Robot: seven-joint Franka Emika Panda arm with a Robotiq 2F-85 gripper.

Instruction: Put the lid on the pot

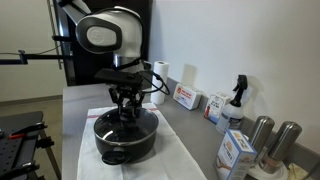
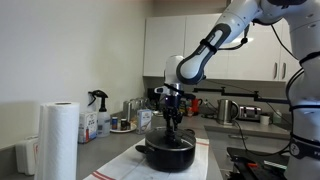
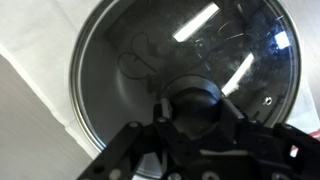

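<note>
The glass lid (image 3: 150, 60) is over the pot's opening and close to the pot's rim all round. The lid would rest on the pot, so my gripper should open now.
The black pot (image 1: 124, 143) (image 2: 168, 155) sits on a white cloth on the counter in both exterior views. The glass lid (image 3: 150, 60) with its metal rim lies over the pot's opening; whether it rests fully on the rim I cannot tell. Its dark centre knob (image 3: 192, 102) sits between my fingers. My gripper (image 1: 126, 108) (image 2: 173, 122) (image 3: 193, 112) points straight down above the pot's middle and is shut on the lid's knob.
A white cloth (image 1: 180, 160) lies under the pot. A paper towel roll (image 2: 58, 140) stands near the counter edge. Two steel canisters (image 1: 272, 140), a spray bottle (image 1: 237, 98) and boxes (image 1: 186, 96) line the wall. A kettle (image 2: 227, 110) stands further back.
</note>
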